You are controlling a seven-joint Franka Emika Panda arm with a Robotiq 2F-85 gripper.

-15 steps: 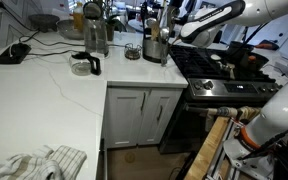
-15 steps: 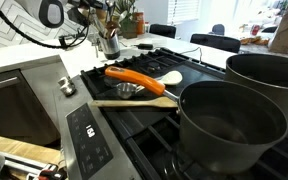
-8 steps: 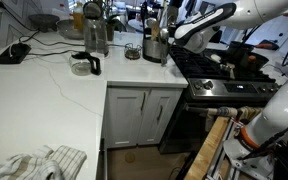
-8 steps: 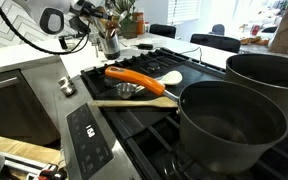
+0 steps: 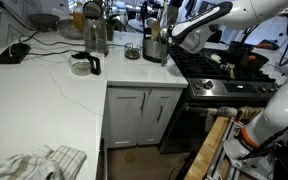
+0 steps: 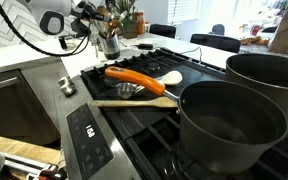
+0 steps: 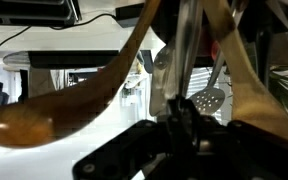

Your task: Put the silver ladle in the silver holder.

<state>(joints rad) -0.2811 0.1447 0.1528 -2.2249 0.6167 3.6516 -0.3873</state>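
Note:
The ladle's handle is among the wooden spoons and the ladle would rest in the silver holder if I opened now, so it is time for my gripper to release the ladle.
The silver holder stands on the white counter beside the stove, with several utensil handles sticking up; it also shows in an exterior view. My gripper hovers right beside and above it, and appears in an exterior view too. In the wrist view my gripper is shut on the thin silver ladle handle, which runs straight away from the jaws among wooden spoons and a slotted spatula. The ladle's bowl is hidden.
A grey appliance, a small dark glass cup and a glass jug stand on the counter. On the stove lie a wooden spoon and two large pots, the front one with an orange handle.
My gripper has shifted a little closer to the holder, still holding the ladle. Nothing else moved.

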